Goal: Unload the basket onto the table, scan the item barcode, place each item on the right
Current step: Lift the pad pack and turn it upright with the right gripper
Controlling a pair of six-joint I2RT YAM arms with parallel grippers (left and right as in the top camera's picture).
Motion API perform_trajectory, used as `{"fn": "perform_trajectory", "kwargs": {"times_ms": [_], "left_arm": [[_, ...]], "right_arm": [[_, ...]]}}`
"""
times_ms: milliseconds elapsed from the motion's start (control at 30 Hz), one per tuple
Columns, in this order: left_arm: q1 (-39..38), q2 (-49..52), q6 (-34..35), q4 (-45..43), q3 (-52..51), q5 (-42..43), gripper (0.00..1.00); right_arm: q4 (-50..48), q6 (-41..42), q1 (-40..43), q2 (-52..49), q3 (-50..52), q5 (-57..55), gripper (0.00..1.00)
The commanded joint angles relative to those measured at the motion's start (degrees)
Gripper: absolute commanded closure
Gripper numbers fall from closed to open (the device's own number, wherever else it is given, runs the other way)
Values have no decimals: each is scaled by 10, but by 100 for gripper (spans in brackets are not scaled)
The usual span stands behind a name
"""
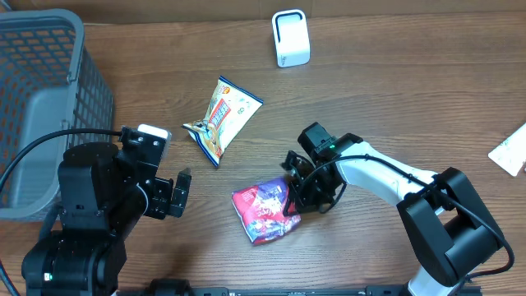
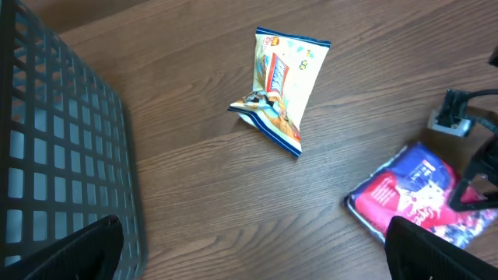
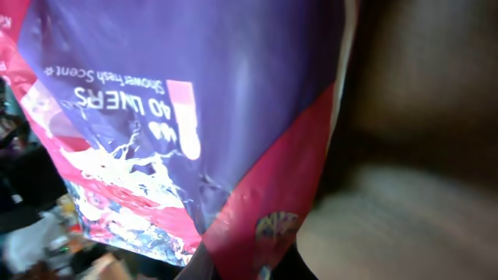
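I am holding the red corner (image 1: pixel 291 204) (image 3: pixel 255 247) in my closed right gripper, so the packet would rise off the table if I lifted now.
A pink and purple packet (image 1: pixel 263 215) is held up off the wooden table in front of centre. My right gripper (image 1: pixel 289 201) is shut on its right edge. The packet (image 3: pixel 179 117) fills the right wrist view, where my right gripper (image 3: pixel 245 268) pinches the red corner at the bottom. No barcode shows on it. The packet (image 2: pixel 416 194) also sits at the right of the left wrist view. The white scanner (image 1: pixel 290 39) stands upright at the back of the table. My left gripper (image 1: pixel 182 193) is open with nothing in it, left of the packet; it (image 2: pixel 253 253) is above bare wood.
A grey mesh basket (image 1: pixel 41 107) stands at the far left, and its wall (image 2: pixel 62 155) is close to my left gripper. A yellow and white snack bag (image 1: pixel 222 119) lies between the basket and the scanner. A white sheet (image 1: pixel 511 150) pokes in at the right edge.
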State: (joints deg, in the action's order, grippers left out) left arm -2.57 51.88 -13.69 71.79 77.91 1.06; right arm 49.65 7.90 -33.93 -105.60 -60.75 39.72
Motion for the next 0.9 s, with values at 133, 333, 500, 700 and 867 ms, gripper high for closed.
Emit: {"fn": "perform_trajectory", "kwargs": {"times_ms": [133,333,500,700,867], "left_arm": [[3,-1,-5,0,0,-4,0],[3,10,-4,6,0,0,0],[3,29,-4,20,0,0,0],[3,58,2,34,0,0,0],[3,81,14,34,0,0,0]], "right_arm": [[140,143,34,7,-129,103,96],[166,278,69,7,-204,197,96],[194,520,82,7,-207,196,96],[195,647,83,7,-207,217,96],[221,783,83,7,-207,244,96]]}}
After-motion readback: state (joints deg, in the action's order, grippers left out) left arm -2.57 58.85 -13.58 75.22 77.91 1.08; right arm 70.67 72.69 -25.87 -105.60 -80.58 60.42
